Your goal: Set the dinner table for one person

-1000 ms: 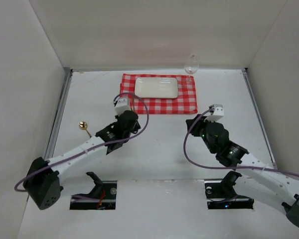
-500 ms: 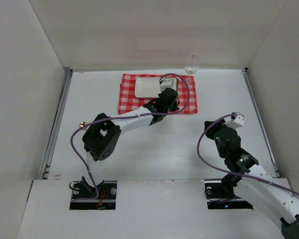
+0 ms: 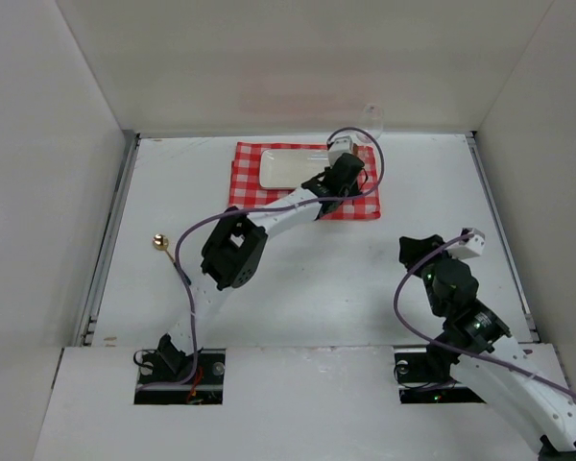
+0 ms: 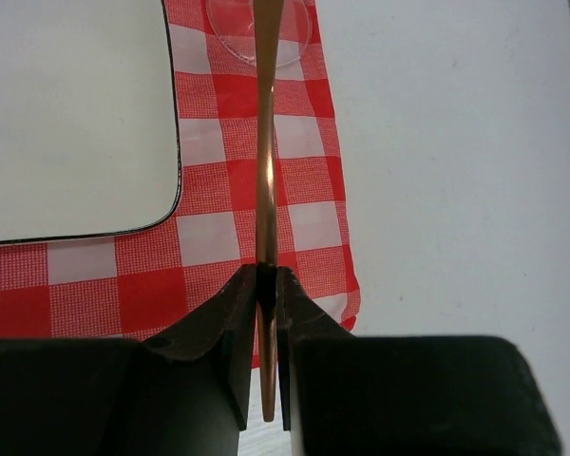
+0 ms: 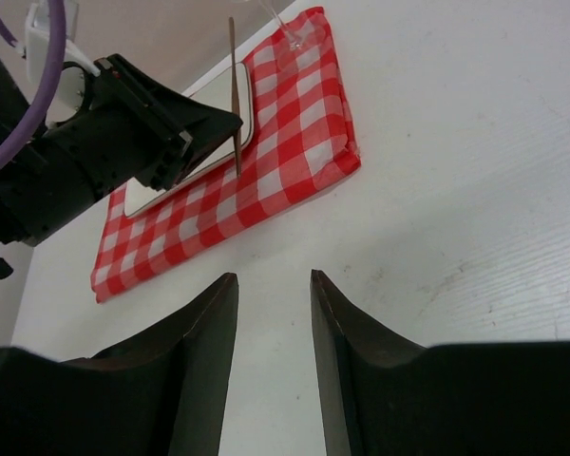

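Note:
The gold utensil hangs above the cloth, near end overhanging, and would fall short if I opened now. My left gripper should keep holding it and first move about 7 cm down and about 5 cm outward, then let go once it rests on the cloth.
The dinner table [image 3: 298,279] is a white tabletop. On its far side lies a red-and-white checked cloth [image 3: 269,197] with a white rectangular plate [image 3: 290,166] on it. My left gripper [image 3: 355,175] is over the cloth's right part, right of the plate. In the left wrist view it [image 4: 266,277] is shut on a thin gold utensil [image 4: 265,171], seen edge-on and pointing at the wine glass foot [image 4: 258,33]. My right gripper [image 3: 418,252] is open and empty over bare table; it also shows in the right wrist view [image 5: 273,285].
A gold spoon [image 3: 159,242] lies on the table at the left. The wine glass [image 3: 370,120] stands at the cloth's far right corner, partly hidden by the left arm. Metal rails [image 3: 112,230] and white walls bound the table.
My left arm has swung from the table's left, near the spoon, to the cloth's right side with the utensil. My right arm has drawn back toward the near right.

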